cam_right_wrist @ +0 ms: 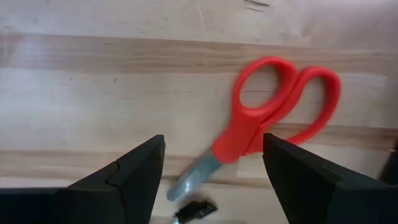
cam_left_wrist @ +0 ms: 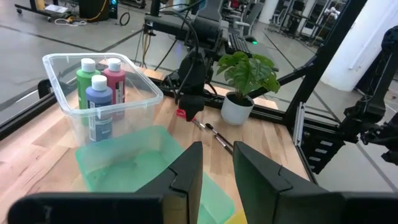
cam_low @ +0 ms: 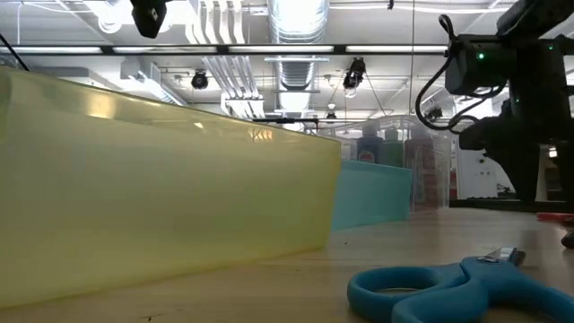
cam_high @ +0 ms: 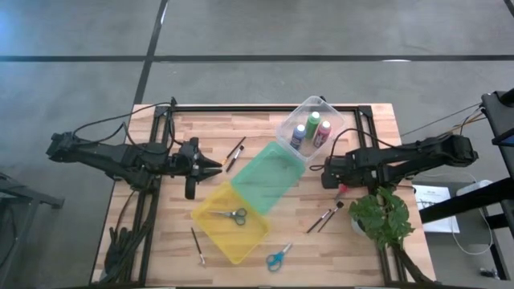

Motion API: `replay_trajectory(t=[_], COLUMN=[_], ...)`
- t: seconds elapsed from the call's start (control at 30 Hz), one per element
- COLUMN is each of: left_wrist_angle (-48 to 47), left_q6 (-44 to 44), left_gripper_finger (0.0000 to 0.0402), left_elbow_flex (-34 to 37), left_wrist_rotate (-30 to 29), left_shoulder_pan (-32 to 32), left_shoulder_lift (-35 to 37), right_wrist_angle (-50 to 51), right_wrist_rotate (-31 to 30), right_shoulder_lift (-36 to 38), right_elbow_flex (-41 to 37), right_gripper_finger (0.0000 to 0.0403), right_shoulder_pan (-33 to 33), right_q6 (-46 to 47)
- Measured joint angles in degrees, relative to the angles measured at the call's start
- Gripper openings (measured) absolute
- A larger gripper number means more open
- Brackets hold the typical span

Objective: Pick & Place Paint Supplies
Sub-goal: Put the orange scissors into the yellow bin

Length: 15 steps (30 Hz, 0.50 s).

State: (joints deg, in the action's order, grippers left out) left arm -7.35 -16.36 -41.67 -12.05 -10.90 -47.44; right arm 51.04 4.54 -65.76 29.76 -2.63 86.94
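Next, my right gripper grabs the scissors by their red handle (cam_right_wrist: 239,134) for the yellow bin.
Red-handled scissors (cam_right_wrist: 273,109) lie flat on the wooden table (cam_high: 161,205), between the clear bin and the plant. My right gripper (cam_right_wrist: 214,180) points down over them, open, one finger on each side of the blades, touching nothing. In the high view it (cam_high: 341,186) hides most of the scissors. My left gripper (cam_left_wrist: 217,165) is open with nothing between its fingers; it hovers level at the table's left (cam_high: 215,169), pointing at the bins. Green, pink-red and blue bottles (cam_high: 310,132) stand in the clear bin (cam_high: 289,122). Grey scissors (cam_high: 231,214) lie in the yellow bin (cam_high: 241,245).
A green bin (cam_high: 269,172) sits between the clear and yellow bins. Blue scissors (cam_high: 279,257) lie near the front edge. Brushes lie at the far middle (cam_high: 235,152), front left (cam_high: 197,246) and right of the bins (cam_high: 325,217). A potted plant (cam_high: 384,215) stands at the right.
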Motion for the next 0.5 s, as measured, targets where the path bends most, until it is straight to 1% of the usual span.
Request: replay_trajectory(t=[0.17, 0.3, 0.5], left_wrist_angle=[0.0, 0.0, 0.0], left_q6=[-0.7, -1.6, -1.6], left_gripper_finger=[0.0098, 0.0098, 0.0098], left_elbow_flex=[0.0, 0.0, 0.0], left_wrist_rotate=[0.0, 0.0, 0.0], left_shoulder_pan=[0.0, 0.0, 0.0], left_shoulder_lift=[0.0, 0.0, 0.0], right_wrist_angle=[-1.9, -2.8, -12.5], right_wrist_rotate=[0.0, 0.0, 0.3], right_shoulder_lift=[0.0, 0.0, 0.0], right_elbow_flex=[-2.0, -2.2, -2.2], right_gripper_finger=[0.0262, 0.0262, 0.0262], right_shoulder_pan=[0.0, 0.0, 0.0], right_q6=[2.3, 2.5, 2.9])
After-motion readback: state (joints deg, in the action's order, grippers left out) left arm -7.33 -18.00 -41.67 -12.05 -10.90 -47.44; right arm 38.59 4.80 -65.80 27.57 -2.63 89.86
